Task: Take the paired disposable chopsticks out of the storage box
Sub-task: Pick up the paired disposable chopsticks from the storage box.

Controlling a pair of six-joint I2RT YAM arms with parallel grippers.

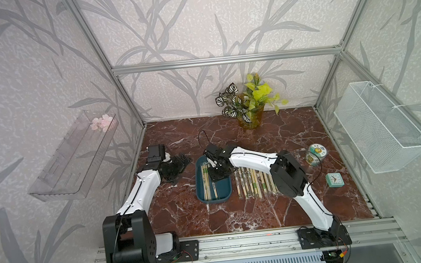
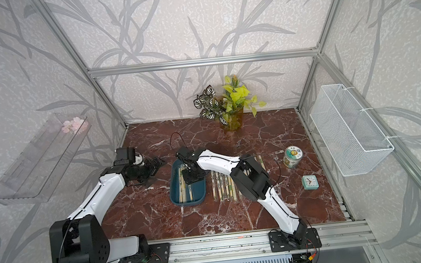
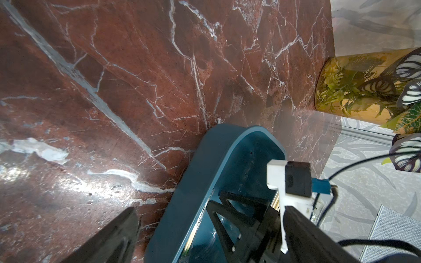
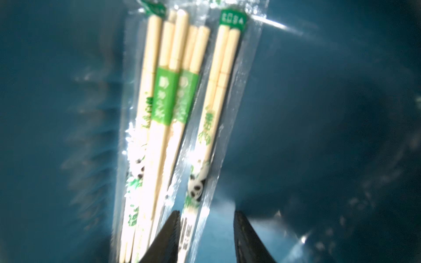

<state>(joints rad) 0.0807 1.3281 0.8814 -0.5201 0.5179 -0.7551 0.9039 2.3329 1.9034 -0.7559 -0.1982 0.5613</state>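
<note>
My right gripper should grab the panda-printed pair across its narrow width near the panda next, to lift it level out of the box (image 1: 215, 201).
The storage box (image 1: 215, 201) (image 2: 188, 203) is a shallow teal tray in the middle of the marble table. A few wrapped paired disposable chopsticks (image 1: 206, 182) (image 2: 183, 184) lie along its left side. My right gripper (image 1: 211, 168) (image 4: 206, 218) reaches down into the box and stands open. One panda-printed pair (image 4: 216, 102) runs between its jaws, close against one finger (image 4: 173, 227), with bare tray floor (image 4: 319, 113) on the other side. My left gripper (image 1: 179, 164) is open just left of the box's far corner, apart from the rim (image 3: 182, 205).
Several wrapped pairs (image 1: 254, 183) (image 2: 222, 186) lie in a row on the table right of the box, partly under my right arm. A potted plant (image 1: 250, 107) stands at the back; a tin (image 1: 317, 153) and a small clock (image 1: 334, 179) sit at the right. A wire basket (image 1: 380, 126) and a clear shelf (image 1: 72, 158) hang on the side walls.
</note>
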